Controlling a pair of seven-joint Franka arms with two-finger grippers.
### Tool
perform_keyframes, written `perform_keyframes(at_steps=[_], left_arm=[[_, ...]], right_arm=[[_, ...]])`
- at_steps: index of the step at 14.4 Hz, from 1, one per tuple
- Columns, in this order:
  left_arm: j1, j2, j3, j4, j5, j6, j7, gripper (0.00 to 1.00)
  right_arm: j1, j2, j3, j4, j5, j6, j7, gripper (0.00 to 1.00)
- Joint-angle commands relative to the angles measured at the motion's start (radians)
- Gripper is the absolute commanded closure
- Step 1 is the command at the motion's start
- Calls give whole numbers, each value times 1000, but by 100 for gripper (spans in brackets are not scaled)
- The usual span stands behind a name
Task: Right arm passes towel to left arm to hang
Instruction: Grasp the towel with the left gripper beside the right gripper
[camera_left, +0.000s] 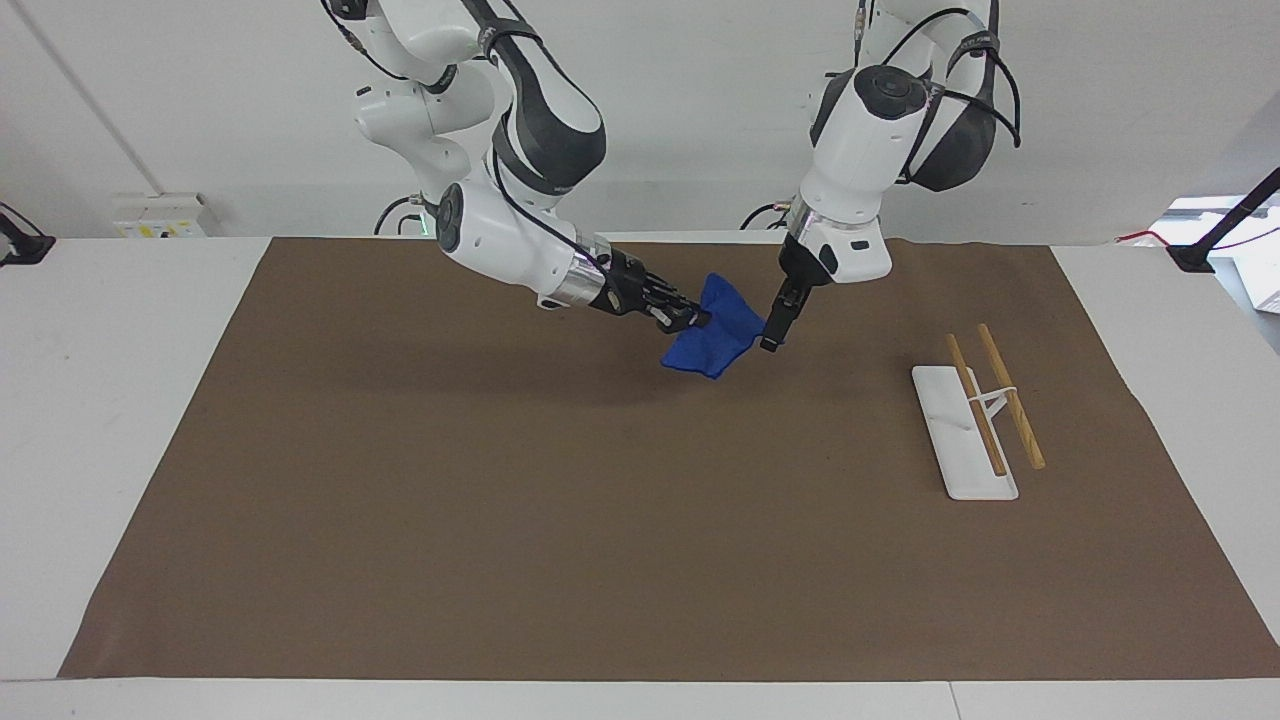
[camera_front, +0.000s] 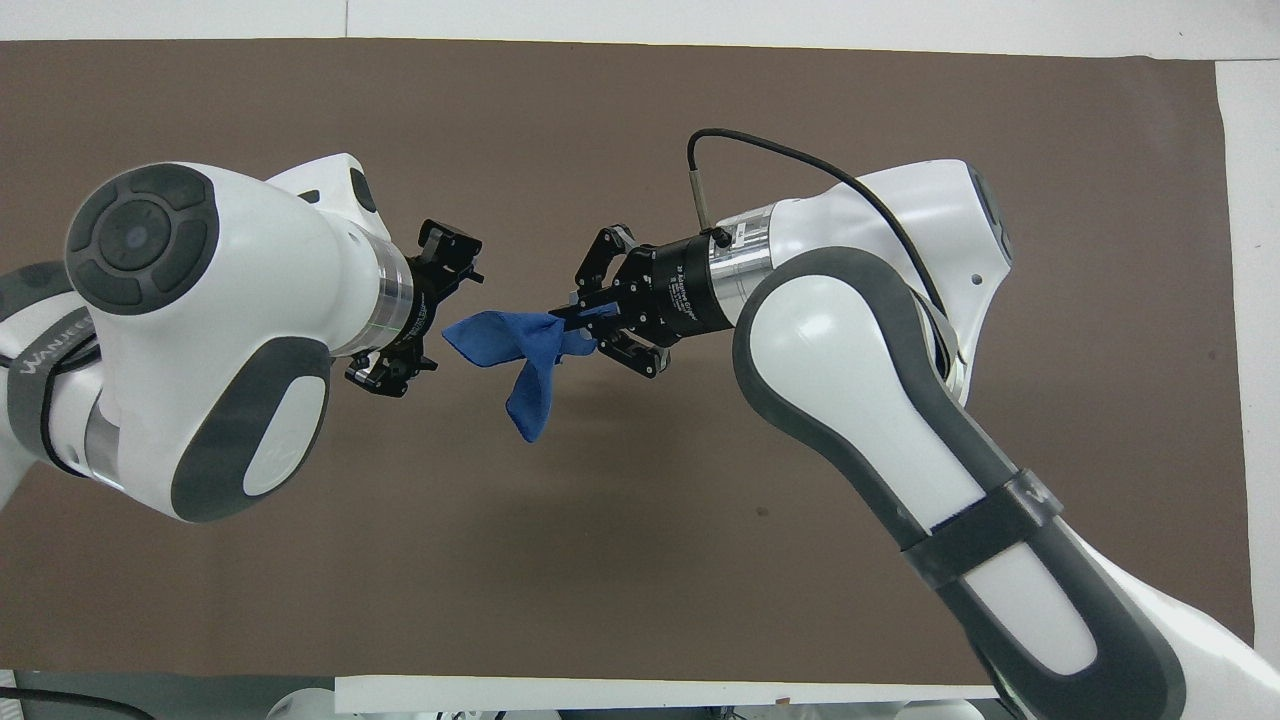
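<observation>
Next, my left gripper takes the towel by its free corner (camera_front: 463, 337), which sticks out from the bunched cloth while the other flap (camera_front: 531, 406) hangs slack.
My right gripper (camera_left: 697, 320) (camera_front: 580, 318) is shut on one end of the blue towel (camera_left: 718, 340) (camera_front: 505, 342) and holds it up over the middle of the brown mat. The cloth is bunched, with one flap hanging down. Facing it, my left gripper (camera_left: 771, 333) (camera_front: 432, 314) stands open at the towel's free corner. In the overhead view that corner reaches in between the jaws. Whether the fingers touch the cloth I cannot tell.
A white rack base (camera_left: 945, 425) with two wooden bars (camera_left: 1012, 398) stands on the mat toward the left arm's end; the left arm hides it in the overhead view. The brown mat (camera_left: 500, 500) covers most of the white table.
</observation>
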Motion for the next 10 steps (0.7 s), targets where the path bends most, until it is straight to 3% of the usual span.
perform_keyframes(at_steps=[1, 2, 10], left_arm=[[-11, -12, 14, -32, -16, 38, -10, 60], [-11, -11, 14, -33, -16, 36, -4, 64], [-17, -8, 14, -47, -16, 35, 6, 64]], right_arm=[[-5, -29, 3, -31, 25, 13, 8, 100], [-5, -29, 3, -31, 25, 14, 8, 100], [-5, -31, 3, -33, 25, 14, 8, 100]])
